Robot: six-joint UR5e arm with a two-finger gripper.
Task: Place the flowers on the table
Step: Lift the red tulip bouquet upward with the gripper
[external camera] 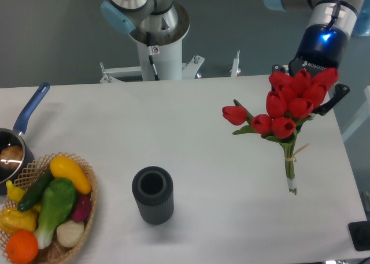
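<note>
My gripper already holds the green stems beside the red blossoms and should lower them next, to lay the flowers [287, 108] on the tabletop.
The flowers [287, 108] are a bunch of red tulips with green stems, held above the right side of the white table [191, 131]. Their blossoms point towards the far edge and the tied stem ends towards the near edge. One tulip sticks out to the left. My gripper [306, 90] is right behind the blossoms, and its black fingers [337, 96] hold the green stems beside them. The blossoms hide the gap between the fingers. The flowers are off the tabletop, in my gripper's hold.
A dark ribbed cylindrical vase [153, 194] stands upright at the near middle. A wicker basket of vegetables [49, 209] sits at the near left, with a blue-handled pot [14, 145] behind it. The arm's base column [159, 50] rises at the far edge.
</note>
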